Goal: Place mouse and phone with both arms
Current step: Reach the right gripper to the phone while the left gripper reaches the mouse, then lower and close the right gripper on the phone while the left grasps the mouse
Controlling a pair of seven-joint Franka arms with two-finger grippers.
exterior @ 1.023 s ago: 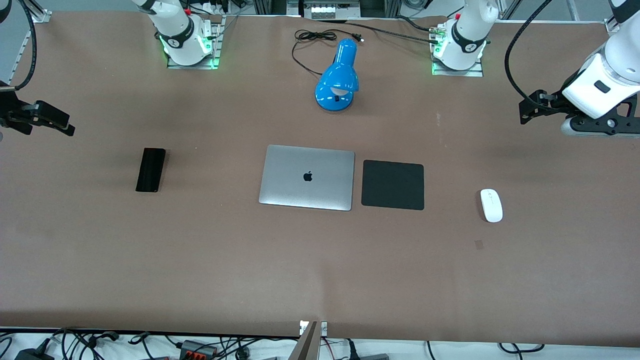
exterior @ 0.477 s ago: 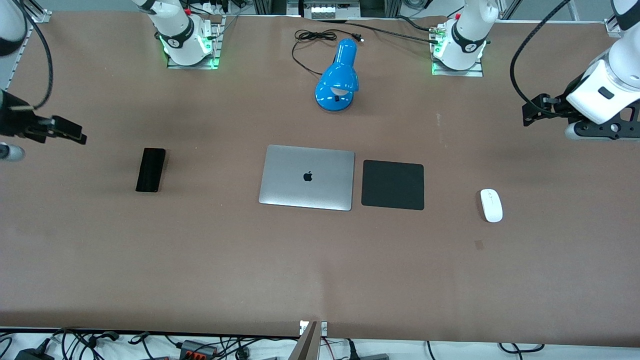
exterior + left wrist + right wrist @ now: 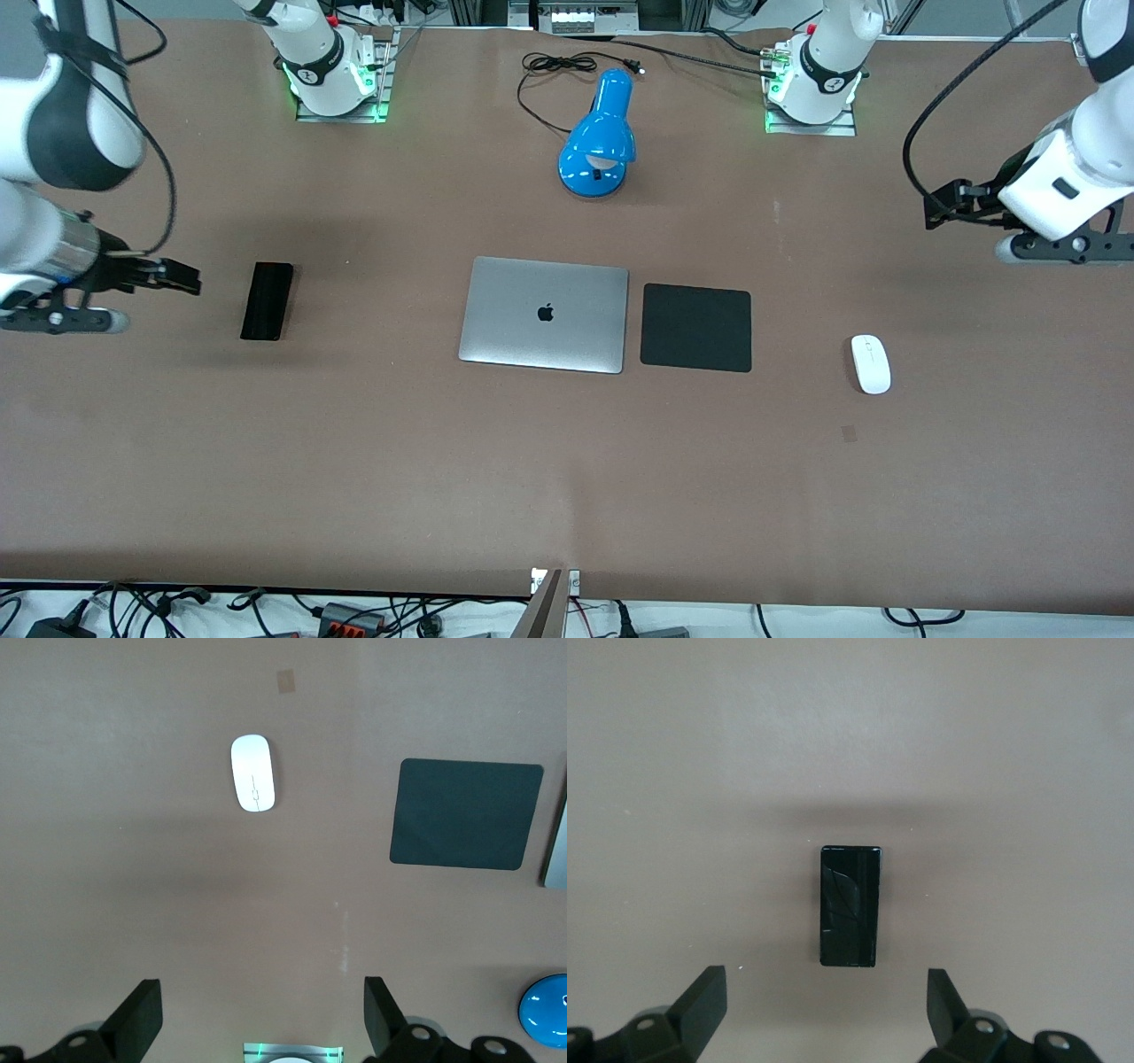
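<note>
I next need to grab the white mouse with my left gripper by its long side edges, so that I can put the mouse on the black mouse pad.
The black phone lies flat on the brown table toward the right arm's end. My right gripper hovers open and empty just beside it. In the right wrist view the phone sits ahead of the right gripper, between the lines of its spread fingers. The white mouse rests toward the left arm's end of the table. My left gripper hangs open and empty over bare table, well apart from it. The left wrist view shows the mouse far ahead of the left gripper.
A closed silver laptop lies mid-table with a square black mouse pad beside it, toward the mouse. A blue desk lamp and its black cord sit farther from the front camera, between the arm bases.
The right arm has swung in over the table, bringing its gripper close beside the phone. The left gripper has shifted only slightly. Phone and mouse have not moved.
</note>
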